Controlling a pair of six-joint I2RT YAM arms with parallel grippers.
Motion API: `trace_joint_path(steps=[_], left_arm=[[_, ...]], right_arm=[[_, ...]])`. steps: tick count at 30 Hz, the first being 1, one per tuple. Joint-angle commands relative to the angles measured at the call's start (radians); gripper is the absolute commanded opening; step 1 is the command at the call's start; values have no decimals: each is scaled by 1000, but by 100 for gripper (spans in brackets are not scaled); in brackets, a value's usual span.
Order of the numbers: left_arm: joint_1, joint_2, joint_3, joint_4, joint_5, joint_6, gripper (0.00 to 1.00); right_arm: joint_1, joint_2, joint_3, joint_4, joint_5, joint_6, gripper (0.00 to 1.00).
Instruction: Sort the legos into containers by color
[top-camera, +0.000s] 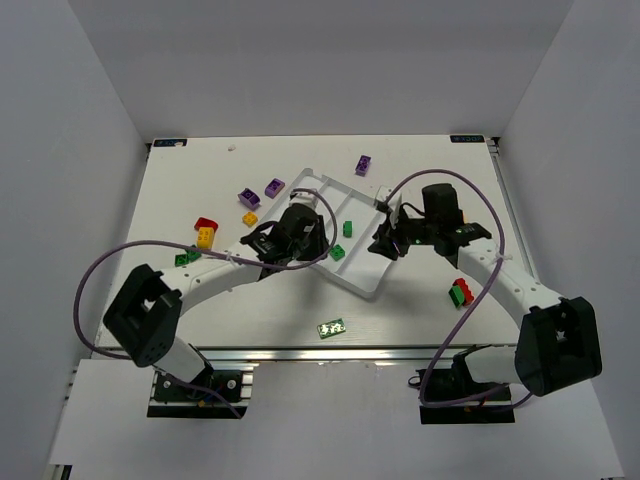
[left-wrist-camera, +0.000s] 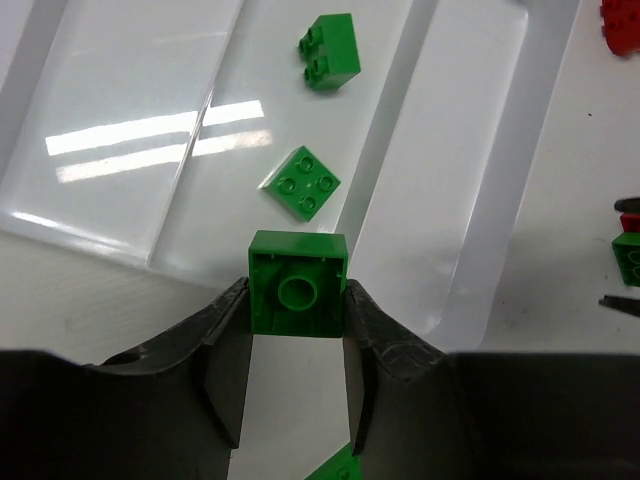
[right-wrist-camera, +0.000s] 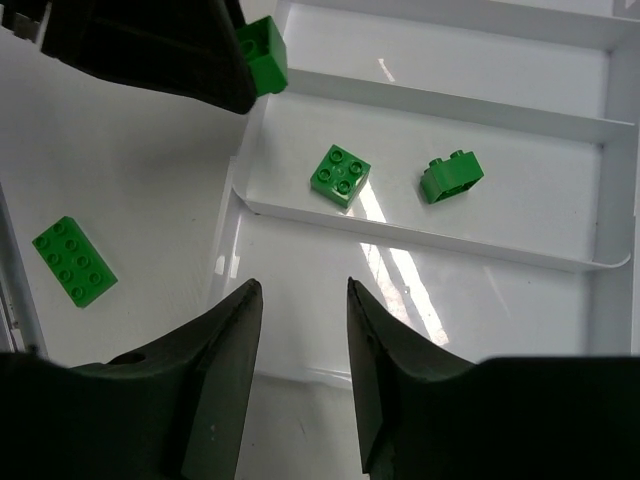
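Note:
The robot should move the green lego toward the tray's section with the green legos before it opens the left gripper. The lego hangs over the tray's near edge and would drop short if the gripper opened now.
My left gripper (left-wrist-camera: 297, 290) is shut on a green lego (left-wrist-camera: 298, 282), held underside up just above the near end of the white tray (left-wrist-camera: 130, 130). Two more green legos (left-wrist-camera: 329, 48) (left-wrist-camera: 301, 182) lie in one compartment ahead of it. My right gripper (right-wrist-camera: 300, 290) is open with nothing between its fingers, hovering over the tray's (right-wrist-camera: 520, 200) neighbouring compartment; the same two green legos (right-wrist-camera: 340, 177) (right-wrist-camera: 451, 176) show beyond a divider. From above, the left gripper (top-camera: 300, 240) and right gripper (top-camera: 383, 245) flank the tray (top-camera: 362, 285).
Loose legos lie around the tray: purple ones (top-camera: 363, 164) (top-camera: 274, 187) (top-camera: 247, 198), yellow (top-camera: 249, 218) (top-camera: 205, 238), red (top-camera: 206, 224), green (top-camera: 186, 258), a red and green pair (top-camera: 461, 293), and a flat green piece (top-camera: 331, 327). A long green brick (right-wrist-camera: 74, 261) lies beside the tray.

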Motion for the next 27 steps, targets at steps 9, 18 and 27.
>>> trace_joint_path(steps=[9, 18, 27], left_arm=[[-10, 155, 186, -7, 0, 68, 16], [-8, 295, 334, -60, -15, 102, 19], [-8, 356, 388, -100, -43, 96, 69]], right_arm=[[-12, -63, -34, 17, -1, -13, 48], [-19, -98, -72, 14, 2, -19, 52], [-62, -141, -103, -41, 49, -56, 62]])
